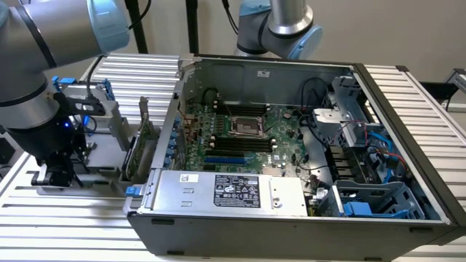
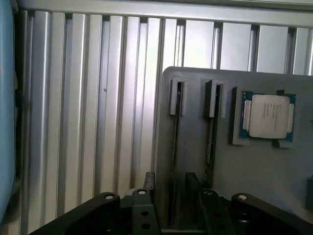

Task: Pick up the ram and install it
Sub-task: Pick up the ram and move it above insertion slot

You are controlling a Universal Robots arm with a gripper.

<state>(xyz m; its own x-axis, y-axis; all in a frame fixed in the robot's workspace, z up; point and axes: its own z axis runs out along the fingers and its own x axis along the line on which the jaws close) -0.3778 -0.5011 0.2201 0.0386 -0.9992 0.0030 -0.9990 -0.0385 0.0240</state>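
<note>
My gripper is going to grab the ram by its upper long edge (image 2: 174, 166) next, because the slot of the holder holds the ram's ends and a second stick (image 2: 211, 142) is close by.
The ram (image 2: 175, 147) stands on edge as a thin dark strip in one slot of a grey holder (image 2: 195, 161). A second thin stick (image 2: 211, 142) fills the neighbouring slot. My gripper (image 2: 171, 200) hovers just above the first slot, open, with one finger (image 2: 148, 188) on each side of the strip and nothing between them. In the exterior view my gripper (image 1: 57, 173) hangs low over the same holder (image 1: 102, 164), at that view's left, outside the computer case. The motherboard's black memory slots (image 1: 240, 144) lie in the middle of the open case.
A square silver processor chip (image 2: 268, 116) sits in a pocket of the holder beside the slots. An upright green expansion card (image 1: 138, 144) stands between the holder and the case wall (image 1: 174, 125). A second robot arm (image 1: 287, 27) rises behind the case. The table is ribbed aluminium (image 2: 98, 122).
</note>
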